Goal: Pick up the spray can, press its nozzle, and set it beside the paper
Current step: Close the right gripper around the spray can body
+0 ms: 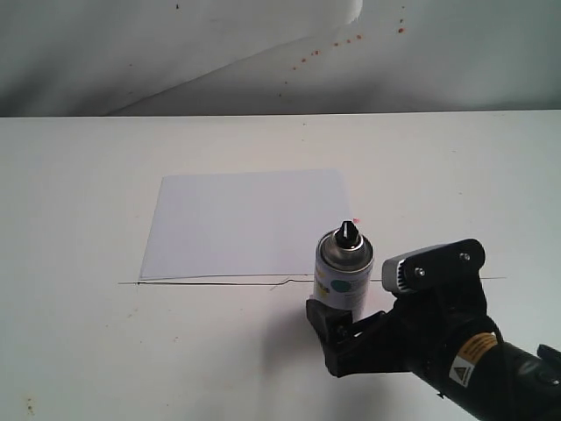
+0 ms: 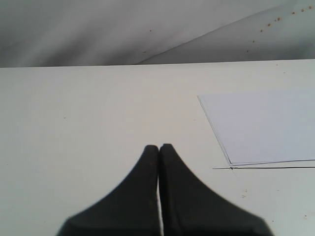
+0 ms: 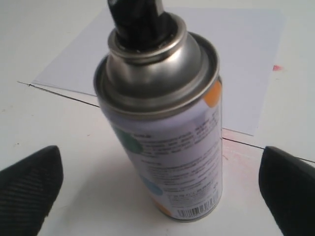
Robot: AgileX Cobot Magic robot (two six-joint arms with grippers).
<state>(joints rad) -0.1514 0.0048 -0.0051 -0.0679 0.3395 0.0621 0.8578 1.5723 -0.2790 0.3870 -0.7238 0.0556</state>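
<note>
The can's label point(image 1: 338, 289) is still out of reach of my right gripper's fingers, so my gripper should move toward the can before it closes on the can.
The spray can point(image 1: 344, 274) stands upright on the white table, just in front of the paper's point(image 1: 250, 219) near edge by its right corner. Its black nozzle point(image 1: 348, 233) sits on the shiny metal dome. My right gripper point(image 1: 355, 298) is open around the can, with one black finger point(image 3: 29, 189) on each side and a gap to the label point(image 3: 170, 147). The right wrist view also shows the nozzle point(image 3: 135, 19) and the paper point(image 3: 226, 54) behind it. My left gripper point(image 2: 158, 147) is shut with nothing in it, left of the paper point(image 2: 266, 125), and is out of the exterior view.
A thin black line point(image 1: 219, 281) runs across the table point(image 1: 79, 351) along the paper's near edge. A small red mark point(image 1: 355, 220) lies by the paper's right edge. Red specks point(image 1: 333, 44) dot the grey backdrop behind the table's far edge.
</note>
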